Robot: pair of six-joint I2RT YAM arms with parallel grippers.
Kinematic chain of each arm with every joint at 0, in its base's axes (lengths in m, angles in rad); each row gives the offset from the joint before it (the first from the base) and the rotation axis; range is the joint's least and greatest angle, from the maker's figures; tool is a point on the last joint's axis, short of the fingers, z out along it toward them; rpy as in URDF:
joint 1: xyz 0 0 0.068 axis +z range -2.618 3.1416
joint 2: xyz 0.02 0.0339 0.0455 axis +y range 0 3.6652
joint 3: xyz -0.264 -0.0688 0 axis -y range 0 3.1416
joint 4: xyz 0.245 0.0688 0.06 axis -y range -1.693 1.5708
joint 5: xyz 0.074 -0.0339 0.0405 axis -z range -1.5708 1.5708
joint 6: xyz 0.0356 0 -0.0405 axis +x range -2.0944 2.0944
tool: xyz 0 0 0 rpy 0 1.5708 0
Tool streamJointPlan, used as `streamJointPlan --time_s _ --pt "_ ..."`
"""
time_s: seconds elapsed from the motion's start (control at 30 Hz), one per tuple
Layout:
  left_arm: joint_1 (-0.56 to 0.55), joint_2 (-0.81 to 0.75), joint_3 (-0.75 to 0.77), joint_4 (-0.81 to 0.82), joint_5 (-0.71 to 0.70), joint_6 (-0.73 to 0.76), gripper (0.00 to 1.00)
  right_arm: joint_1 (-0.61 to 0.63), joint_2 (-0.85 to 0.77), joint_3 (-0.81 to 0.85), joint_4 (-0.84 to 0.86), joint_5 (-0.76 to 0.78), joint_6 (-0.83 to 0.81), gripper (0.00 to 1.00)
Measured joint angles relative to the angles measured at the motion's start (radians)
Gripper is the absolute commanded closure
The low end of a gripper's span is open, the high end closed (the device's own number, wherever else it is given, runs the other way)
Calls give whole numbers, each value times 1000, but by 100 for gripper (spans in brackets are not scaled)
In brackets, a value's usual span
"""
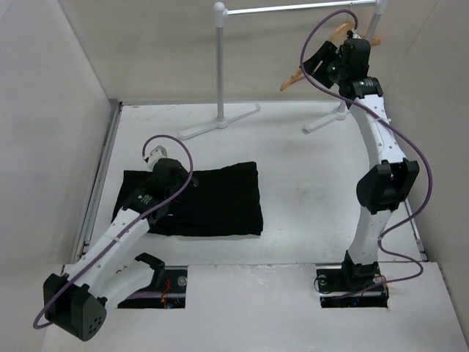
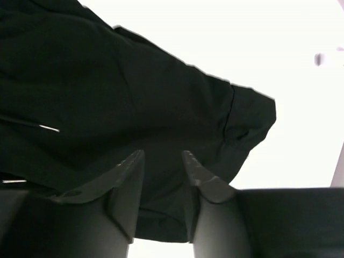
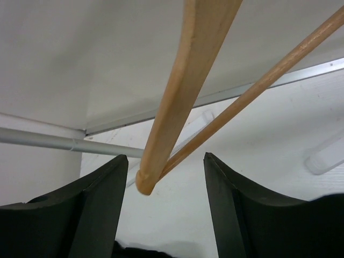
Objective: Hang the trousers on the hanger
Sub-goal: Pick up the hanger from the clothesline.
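Observation:
My right gripper grabs the wooden hanger by its end (image 1: 291, 81) (image 3: 153, 166) next, so the hanger's middle stays free to hand over to my left gripper.
The black trousers (image 1: 209, 199) lie folded flat on the white table, left of centre. My left gripper (image 1: 163, 174) hangs over their far left part. In the left wrist view its jaws (image 2: 163, 161) stand apart with the black fabric (image 2: 107, 91) just beyond the fingertips and nothing pinched. The tan wooden hanger (image 1: 292, 79) hangs from the rail at the back right. My right gripper (image 1: 322, 64) is raised at it. In the right wrist view the hanger's shoulder end (image 3: 161, 156) and crossbar sit between the open jaws (image 3: 165, 161), nearer the left finger.
A grey rail stand holds a horizontal rail (image 1: 293, 9) on two upright posts (image 1: 220, 66) with feet (image 1: 220, 121) on the back of the table. White walls enclose the table on three sides. The right arm's purple cable (image 1: 311, 44) loops by the hanger.

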Motion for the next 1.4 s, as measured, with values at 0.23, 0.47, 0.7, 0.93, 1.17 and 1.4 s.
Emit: streamJointPlan --time_s 0.23,0.47,0.7,0.93,1.17,1.4 --pt "-3 42 1 6 -4 1 55 -5 80 87 -6 -47 4 37" --pt "3 55 1 6 -5 -4 54 -5 128 111 48 -82 30 40" --pt "6 56 1 7 -5 -11 54 -5 174 100 73 -106 54 57" --pt "7 76 1 10 -5 -15 54 -3 170 62 119 -116 87 75" --pt "6 87 4 21 -5 -16 50 0 121 41 119 -150 90 78" --pt "5 106 52 20 -6 -19 40 32 0 -42 122 -218 105 77"
